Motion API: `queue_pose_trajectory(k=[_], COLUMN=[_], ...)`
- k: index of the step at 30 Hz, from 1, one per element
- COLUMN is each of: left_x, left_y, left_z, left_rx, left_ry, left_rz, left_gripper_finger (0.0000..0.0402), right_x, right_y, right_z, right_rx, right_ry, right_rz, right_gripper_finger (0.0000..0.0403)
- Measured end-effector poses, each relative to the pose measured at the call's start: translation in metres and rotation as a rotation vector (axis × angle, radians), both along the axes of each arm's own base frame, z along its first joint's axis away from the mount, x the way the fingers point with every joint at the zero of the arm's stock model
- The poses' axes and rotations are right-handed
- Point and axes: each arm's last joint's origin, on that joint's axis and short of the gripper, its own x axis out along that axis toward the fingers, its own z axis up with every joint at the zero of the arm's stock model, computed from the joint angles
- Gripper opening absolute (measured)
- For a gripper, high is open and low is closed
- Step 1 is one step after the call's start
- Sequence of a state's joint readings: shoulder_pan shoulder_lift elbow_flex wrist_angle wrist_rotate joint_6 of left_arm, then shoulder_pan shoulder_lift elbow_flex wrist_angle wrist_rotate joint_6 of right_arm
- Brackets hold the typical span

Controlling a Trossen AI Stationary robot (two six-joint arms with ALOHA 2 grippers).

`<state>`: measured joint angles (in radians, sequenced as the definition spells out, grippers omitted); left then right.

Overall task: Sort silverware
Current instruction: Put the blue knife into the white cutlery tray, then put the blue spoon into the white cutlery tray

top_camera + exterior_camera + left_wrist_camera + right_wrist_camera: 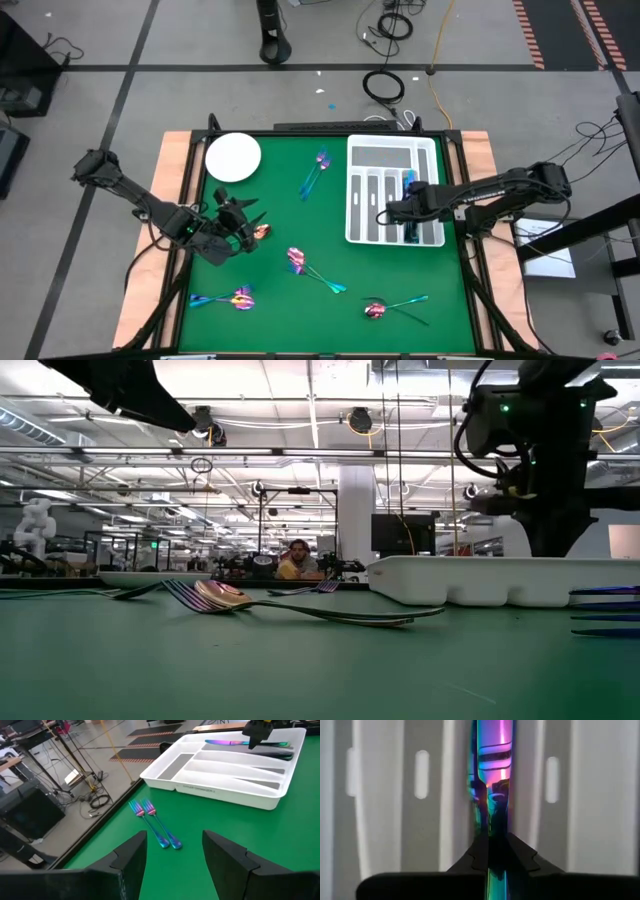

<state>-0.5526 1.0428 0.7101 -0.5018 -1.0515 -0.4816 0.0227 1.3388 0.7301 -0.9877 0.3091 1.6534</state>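
I should open my right gripper: the iridescent knife (495, 757) lies beside another knife, parallel to both sides of the compartment, so it would settle inside those sides.
My right gripper (403, 211) is over the white compartmented tray (362, 148), shut on an iridescent knife (490, 770) that lies along one long compartment. It also shows in the left wrist view (257, 735) over the knife (225, 742). My left gripper (243, 222) is open and empty at the table's left, high above the green mat, beside a pink spoon (262, 232). Two forks (155, 822) lie side by side ahead of it. Other silverware lies in clusters (300, 262) on the mat. My right gripper pinches the knife (492, 827) between its two fingers (522, 857), one on each long side, along its shaft. The fingers come from above, pointing down into the compartment. The knife lies level along the compartment; whether it rests on the floor I cannot tell.
A round white plate (233, 157) sits at the far left corner. Silverware clusters lie near the front left (235, 297) and front right (385, 308). The low view shows a spoon and forks (225, 595) on the mat. A person sits beyond the table (296, 560).
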Motion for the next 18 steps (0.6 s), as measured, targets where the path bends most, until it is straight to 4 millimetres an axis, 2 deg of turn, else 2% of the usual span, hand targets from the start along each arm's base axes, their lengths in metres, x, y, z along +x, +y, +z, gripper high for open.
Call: queue_pose_trajectory(k=[6, 18], left_x=[0.0007, 0.0027], left_y=[-0.0003, -0.0016], left_z=[0.0007, 0.003], left_rx=[-0.007, 0.006], left_ry=[-0.011, -0.02], left_rz=[0.0, -0.016], left_gripper_finger=[0.0194, 0.0194], right_x=[-0.0017, -0.0023], right_y=[-0.0002, -0.0002], right_z=[-0.0051, -0.0051], right_rx=[-0.003, 0.001], right_ry=[0.0, 0.011], right_rz=[0.012, 0.025], right_gripper_finger=[0.0033, 0.0149])
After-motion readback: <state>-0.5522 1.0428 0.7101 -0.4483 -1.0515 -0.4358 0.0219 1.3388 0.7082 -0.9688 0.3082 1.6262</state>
